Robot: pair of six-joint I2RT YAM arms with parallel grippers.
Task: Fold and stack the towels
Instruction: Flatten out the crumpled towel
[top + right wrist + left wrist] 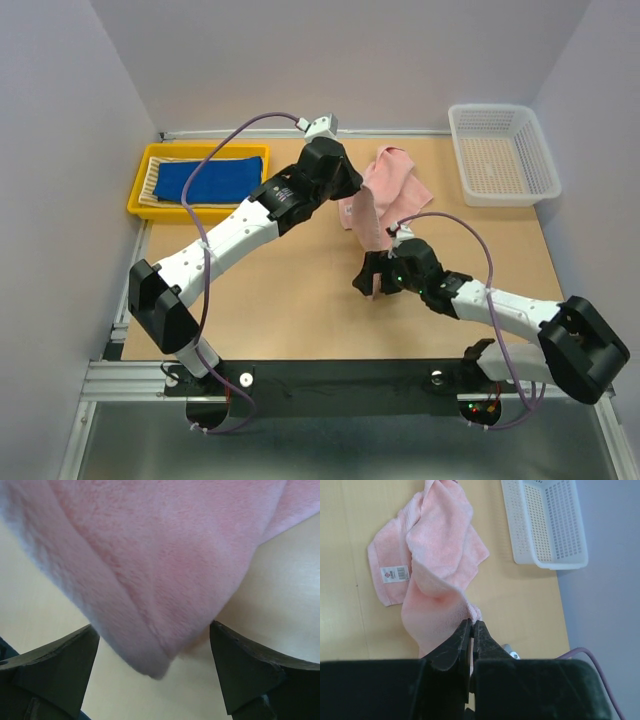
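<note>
My right gripper should pick up the pink towel (pixel 398 176) next so both grippers can stretch the towel's edge and fold it. It needs to take the towel by its dangling corner.
The pale pink towel (pixel 398 176) lies partly bunched on the table, and one edge is lifted by my left gripper (pixel 353 186), which is shut on it. In the left wrist view the jaws (pixel 472 626) pinch the pink towel (pixel 440 555), and its white label (pixel 395 573) shows on the flat part. A strip of towel hangs down to my right gripper (pixel 372 278). That gripper (pixel 154 630) is open, with the towel's corner (pixel 160 580) dangling between its fingers (pixel 60 670), untouched. The blue towel (pixel 215 180) lies on the striped towel (pixel 152 182) in the tray.
A yellow tray (pixel 134 198) sits at the back left against the wall. A white perforated basket (pixel 500 155), also seen as the basket (pixel 545 525) in the left wrist view, stands at the back right. Walls close in the left, back and right sides.
</note>
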